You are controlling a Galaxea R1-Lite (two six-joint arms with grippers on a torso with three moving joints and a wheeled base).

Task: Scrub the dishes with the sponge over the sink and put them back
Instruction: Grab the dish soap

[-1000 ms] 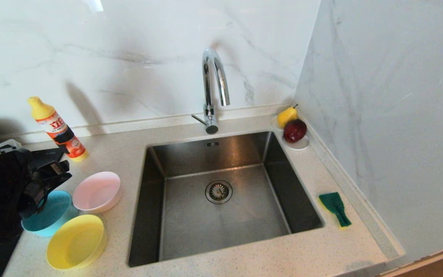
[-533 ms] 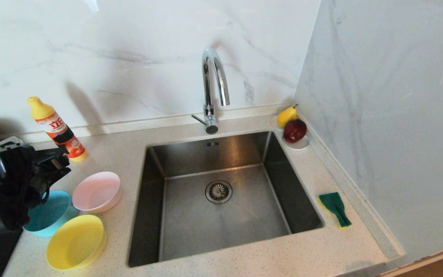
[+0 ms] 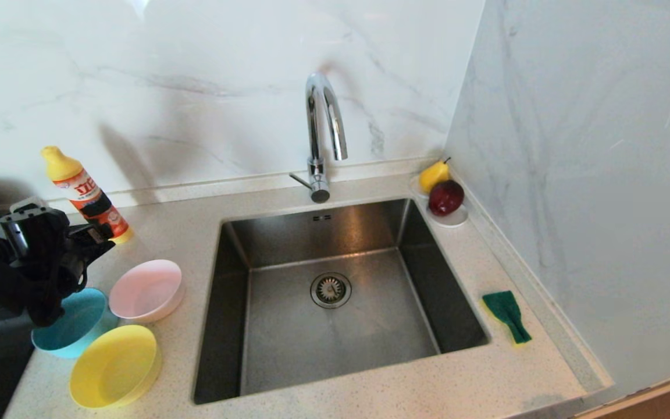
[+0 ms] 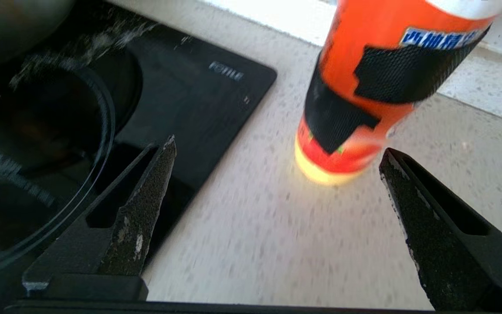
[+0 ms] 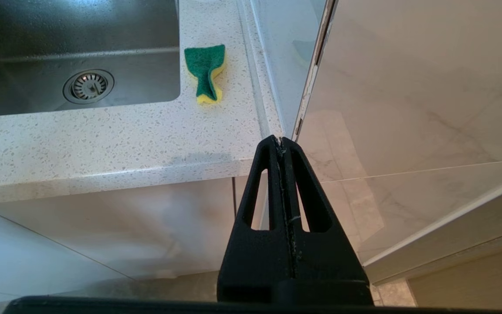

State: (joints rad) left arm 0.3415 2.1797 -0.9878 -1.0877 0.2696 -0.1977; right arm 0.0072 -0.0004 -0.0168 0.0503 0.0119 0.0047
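Note:
My left gripper should grab the detergent bottle's black band (image 3: 95,205) next, to put detergent on the sponge (image 3: 506,314) for scrubbing.
Three bowls stand on the counter left of the sink (image 3: 236,326): pink (image 3: 146,290), light blue (image 3: 70,324), yellow (image 3: 113,365). My left gripper (image 3: 99,241) hovers above the counter behind the blue bowl, close to the detergent bottle. In the left wrist view the left gripper (image 4: 278,147) is open and empty, with the bottle's base between and beyond its fingertips. The sponge (image 3: 506,314), green face up and creased, lies on the counter right of the sink. My right gripper (image 5: 280,139) is shut, parked just in front of the counter's front edge, with the sponge (image 5: 207,72) ahead of it.
An orange detergent bottle (image 3: 86,195) with a yellow cap stands behind the bowls. A black cooktop (image 4: 198,100) lies at the far left. The chrome faucet (image 3: 323,134) rises behind the basin. A white saucer (image 3: 456,219) with fruit sits in the back right corner by the wall.
My left arm has moved level toward the detergent bottle. The bowls, sponge and right arm have stayed where they were.

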